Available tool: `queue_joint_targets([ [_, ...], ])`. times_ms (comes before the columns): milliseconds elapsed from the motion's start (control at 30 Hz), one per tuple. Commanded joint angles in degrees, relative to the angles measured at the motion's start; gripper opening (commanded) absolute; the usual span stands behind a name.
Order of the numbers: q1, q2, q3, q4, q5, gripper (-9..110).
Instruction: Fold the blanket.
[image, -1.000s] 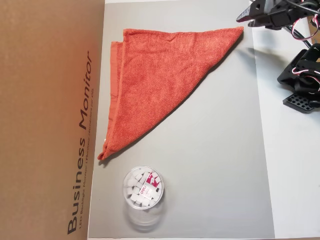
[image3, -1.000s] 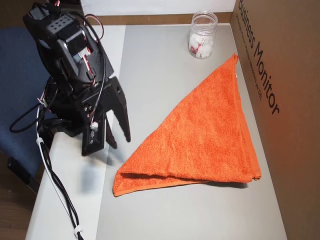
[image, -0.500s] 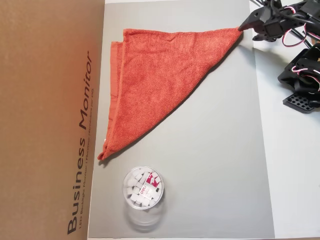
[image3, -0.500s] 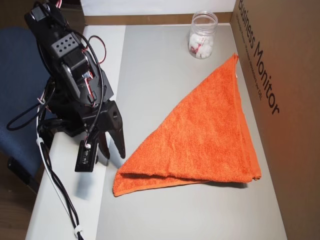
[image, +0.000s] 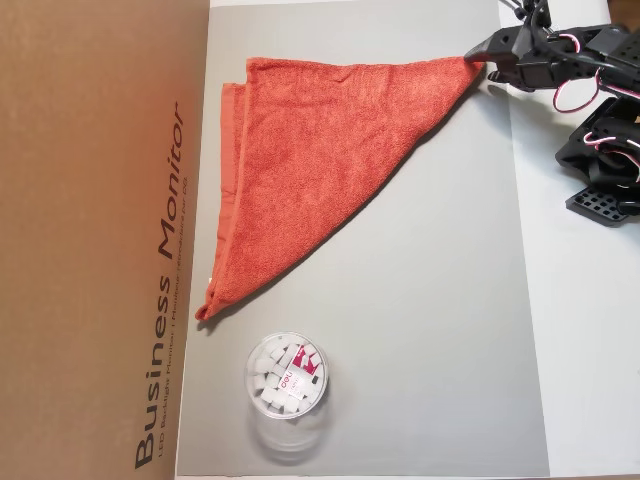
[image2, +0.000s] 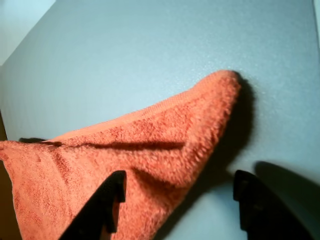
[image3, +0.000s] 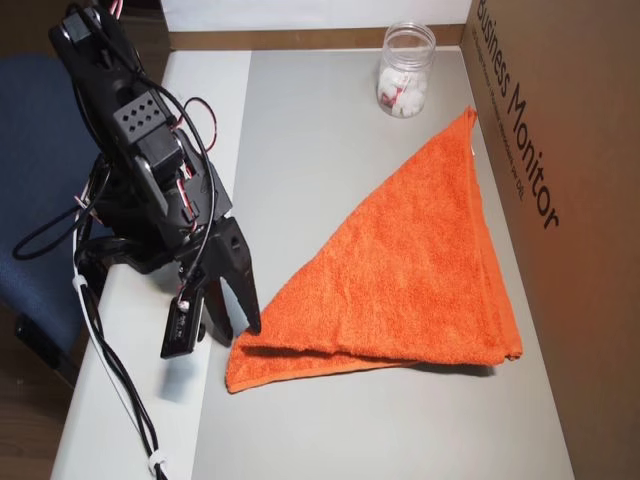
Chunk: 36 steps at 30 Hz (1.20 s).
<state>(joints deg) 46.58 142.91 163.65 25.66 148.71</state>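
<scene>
My gripper will grab the wide, flat blanket by its pointed corner (image: 473, 65), narrow between my fingers.
The blanket (image: 310, 160) is an orange-red terry towel folded into a triangle on the grey mat (image: 440, 300). It is also seen in an overhead view (image3: 420, 270). In an overhead view my gripper (image: 480, 65) sits at the blanket's right-hand tip. Another overhead view shows the gripper (image3: 238, 330) low at the near-left corner, where two layers overlap. In the wrist view the gripper (image2: 180, 200) is open. The blanket's pointed corner (image2: 150, 150) lies between the two dark fingertips (image2: 115, 195), nearer the right one.
A small clear tub of white pieces (image: 287, 378) stands on the mat below the blanket, and shows at the far edge in another overhead view (image3: 405, 72). A brown "Business Monitor" cardboard box (image: 100, 240) borders the mat. The arm's base (image: 605, 170) sits on the white table.
The gripper has come down and moved in onto the blanket's corner, from above and beside it. The blanket itself has not shifted.
</scene>
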Motion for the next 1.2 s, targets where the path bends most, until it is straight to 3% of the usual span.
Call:
queue_joint_targets([
  [0,0.18,-3.6,-0.44,-5.36,-2.29,22],
  [433,-0.88,-14.24,-0.18,-21.27,-9.4,22],
  [1033,-2.55,-14.33,2.02,-21.27,-15.03,22],
  [1167,-2.37,-14.33,2.02,-21.01,-17.31,16],
])
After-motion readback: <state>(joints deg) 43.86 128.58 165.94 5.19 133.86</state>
